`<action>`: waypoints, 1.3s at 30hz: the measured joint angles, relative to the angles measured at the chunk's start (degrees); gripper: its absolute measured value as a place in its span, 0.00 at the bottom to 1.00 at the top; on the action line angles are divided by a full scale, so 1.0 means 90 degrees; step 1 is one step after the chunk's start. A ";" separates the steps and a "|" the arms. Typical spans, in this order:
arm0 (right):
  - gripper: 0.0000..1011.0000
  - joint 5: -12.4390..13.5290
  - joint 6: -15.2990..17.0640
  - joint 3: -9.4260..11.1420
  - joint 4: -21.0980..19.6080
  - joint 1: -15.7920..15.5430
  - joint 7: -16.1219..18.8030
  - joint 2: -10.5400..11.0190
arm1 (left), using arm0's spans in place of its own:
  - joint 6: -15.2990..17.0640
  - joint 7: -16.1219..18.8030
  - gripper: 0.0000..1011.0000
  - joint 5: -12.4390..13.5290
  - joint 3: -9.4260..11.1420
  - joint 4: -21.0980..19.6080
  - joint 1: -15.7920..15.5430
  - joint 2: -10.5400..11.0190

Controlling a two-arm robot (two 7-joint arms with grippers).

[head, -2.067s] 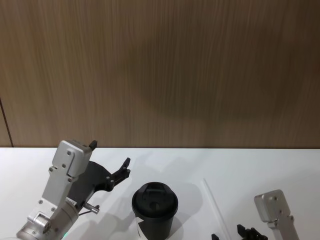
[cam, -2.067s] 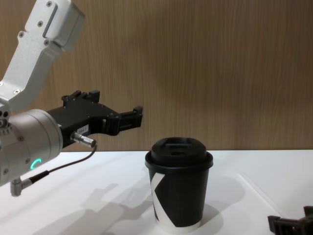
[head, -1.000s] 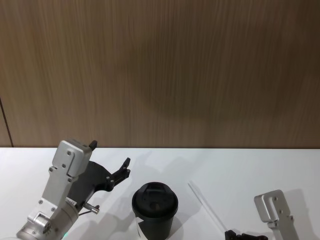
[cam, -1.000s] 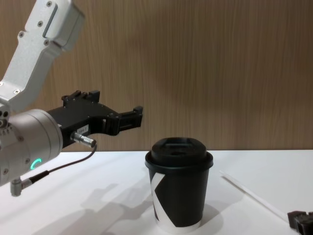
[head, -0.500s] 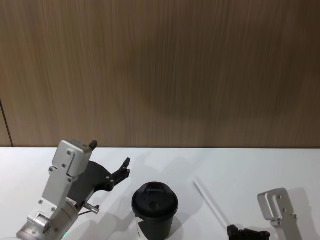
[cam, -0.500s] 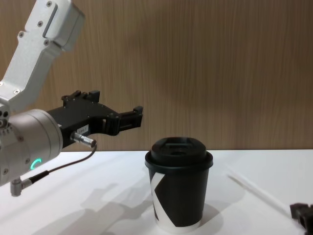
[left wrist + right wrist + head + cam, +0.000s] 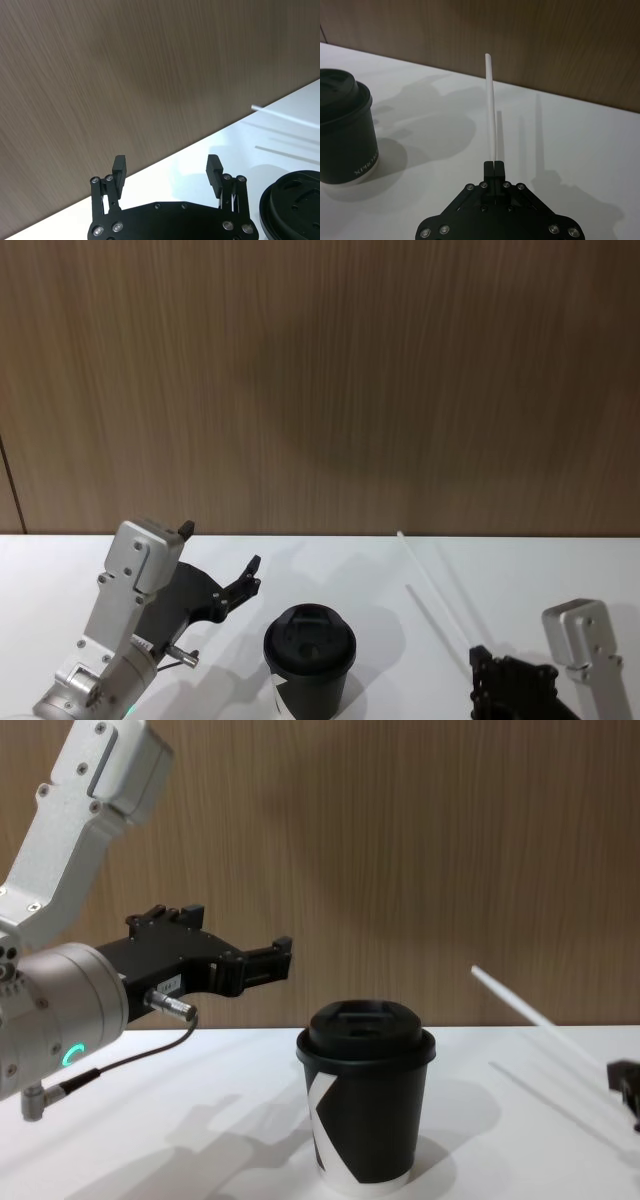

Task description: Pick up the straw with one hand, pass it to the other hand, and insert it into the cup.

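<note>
The closed fingers of my right gripper cover the straw's lower end. My left gripper should next take the straw by its bare middle part [image 7: 436,590] [image 7: 491,107].
The thin white straw [image 7: 432,583] is off the table, slanting up and away toward the wall, its lower end in my right gripper [image 7: 478,654], which is shut on it. The right wrist view shows the straw [image 7: 492,107] rising from the closed jaws of that gripper [image 7: 494,164]. In the chest view the straw [image 7: 510,995] angles up from the right gripper [image 7: 625,1077] at the right edge. The black lidded cup [image 7: 310,655] stands upright between the arms. My left gripper [image 7: 221,547] hovers open, left of the cup and above the table, holding nothing.
The white table [image 7: 350,565] ends at a brown wooden wall [image 7: 320,390] close behind. The left arm's silver wrist with its green ring light [image 7: 70,1055] and cable sits low at the left. The straw's tip [image 7: 256,106] shows far off in the left wrist view.
The right gripper has risen and shifted right with the straw, lifting it off the table so it now slants in the air. The left arm and the cup have stayed still.
</note>
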 joint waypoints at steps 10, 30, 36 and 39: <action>0.01 -0.0066 -0.0880 0.0156 -0.0024 0.0030 0.0116 0.0028 | 0.0000 0.0000 0.99 0.0000 0.0000 0.0000 0.0000 0.0000; 0.01 0.0281 -0.2656 0.0411 -0.0166 0.0354 0.0739 -0.0050 | 0.0000 0.0000 0.99 0.0000 0.0000 0.0000 0.0000 0.0000; 0.01 0.0526 -0.3057 0.0415 -0.0197 0.0491 0.1035 -0.0084 | 0.0000 0.0000 0.99 0.0000 0.0000 0.0000 0.0000 0.0000; 0.01 0.0705 -0.3254 0.0395 -0.0217 0.0560 0.1209 -0.0091 | 0.0000 0.0000 0.99 0.0000 0.0000 0.0000 0.0000 0.0000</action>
